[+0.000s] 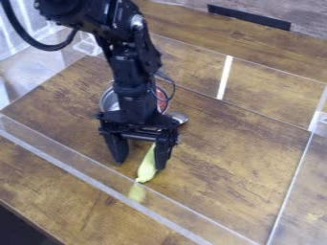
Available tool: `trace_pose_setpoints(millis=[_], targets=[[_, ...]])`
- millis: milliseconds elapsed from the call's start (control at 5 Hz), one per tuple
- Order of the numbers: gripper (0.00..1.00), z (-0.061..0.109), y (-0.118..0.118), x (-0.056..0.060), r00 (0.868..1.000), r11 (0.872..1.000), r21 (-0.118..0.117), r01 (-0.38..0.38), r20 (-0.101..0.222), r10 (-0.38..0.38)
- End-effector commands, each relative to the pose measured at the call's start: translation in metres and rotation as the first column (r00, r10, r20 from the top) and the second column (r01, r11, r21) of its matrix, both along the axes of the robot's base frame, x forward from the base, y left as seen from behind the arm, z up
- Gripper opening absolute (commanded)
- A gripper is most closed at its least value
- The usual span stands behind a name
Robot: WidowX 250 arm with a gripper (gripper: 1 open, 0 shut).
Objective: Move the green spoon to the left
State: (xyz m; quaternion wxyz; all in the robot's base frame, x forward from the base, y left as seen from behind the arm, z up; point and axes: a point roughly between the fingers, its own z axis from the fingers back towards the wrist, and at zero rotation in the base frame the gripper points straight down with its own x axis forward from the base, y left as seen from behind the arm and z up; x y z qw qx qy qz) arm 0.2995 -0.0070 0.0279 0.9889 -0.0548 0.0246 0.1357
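My fingers reach down on both sides of the green spoon's handle (pixel 151 156), close to the wooden table. I should close my gripper now, as it would hold the spoon.
The green spoon (pixel 145 174) lies on the wooden table, slim and yellow-green, running from near the bowl down toward the front clear wall. My gripper (pixel 138 153) stands open just above its upper part, one finger on each side of the handle, pointing down. I cannot tell whether the fingers touch the table. The black arm rises behind the gripper and hides most of the steel bowl (pixel 175 121), which sits right behind the fingers.
Clear acrylic walls (pixel 76 165) fence the work area at the front, the back and the right. A black strip (pixel 250 16) lies at the far edge. Bare wood stretches left and right of the spoon.
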Motion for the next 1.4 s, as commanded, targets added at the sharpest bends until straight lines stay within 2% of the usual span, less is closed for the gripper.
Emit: trace_pose_setpoints(millis=[0, 200, 400, 800, 1200], targets=[[1.0, 0.012, 0.005, 0.005, 0.999, 1.0, 0.004, -0.024, 0.042, 0.024], [1.0, 0.012, 0.003, 0.002, 0.999, 1.0, 0.003, -0.03, 0.038, 0.03], [0.0, 0.013, -0.003, 0.003, 0.998, 0.999, -0.004, -0.044, 0.044, 0.044], [0.0, 0.03, -0.013, 0.0, 0.998, 0.999, -0.02, -0.025, 0.058, 0.026], [0.0, 0.042, -0.002, 0.009, 0.988, 0.991, -0.052, -0.124, 0.088, 0.128]])
